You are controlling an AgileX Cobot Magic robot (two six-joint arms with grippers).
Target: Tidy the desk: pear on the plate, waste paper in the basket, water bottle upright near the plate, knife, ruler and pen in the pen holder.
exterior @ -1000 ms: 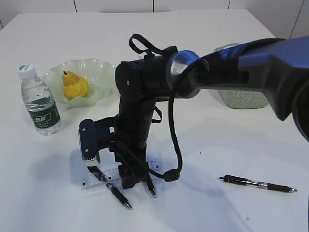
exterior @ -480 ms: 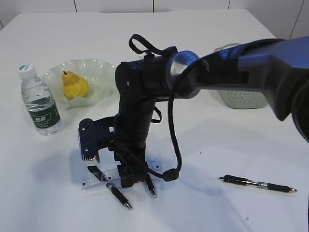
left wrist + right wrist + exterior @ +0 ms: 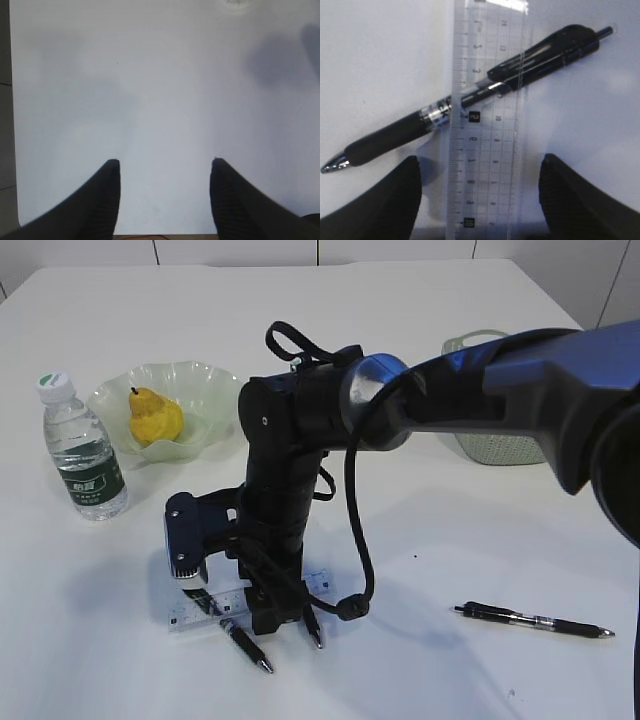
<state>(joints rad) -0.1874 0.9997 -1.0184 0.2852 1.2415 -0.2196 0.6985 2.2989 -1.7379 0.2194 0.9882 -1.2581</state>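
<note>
The right gripper will next take hold of the clear ruler by its numbered strip (image 3: 482, 170), so that it can tidy the ruler (image 3: 485, 125) into the pen holder.
My right gripper (image 3: 480, 159) hangs open just above the desk (image 3: 450, 540), pointing straight down, one finger on each side of the clear ruler (image 3: 485, 125) and not touching it. A black pen (image 3: 470, 100) crosses the ruler at a slant. In the exterior view this gripper (image 3: 285, 625) stands over the ruler (image 3: 205, 608) and that pen (image 3: 245, 645). A second pen (image 3: 530, 620) lies to the right. The pear (image 3: 155, 418) sits in the plate (image 3: 205, 385), with the water bottle (image 3: 85, 455) upright beside it. My left gripper (image 3: 165, 161) is open over bare desk. Knife, waste paper and pen holder are out of view.
The grey-green basket (image 3: 500, 448) stands at the back right, partly hidden behind my right arm (image 3: 480, 390). That arm reaches across the middle of the desk. In the left wrist view the desk's edge (image 3: 11, 125) runs down the left side.
The right arm has sunk slightly, bringing its open gripper a little closer to the ruler. Nothing else has moved.
</note>
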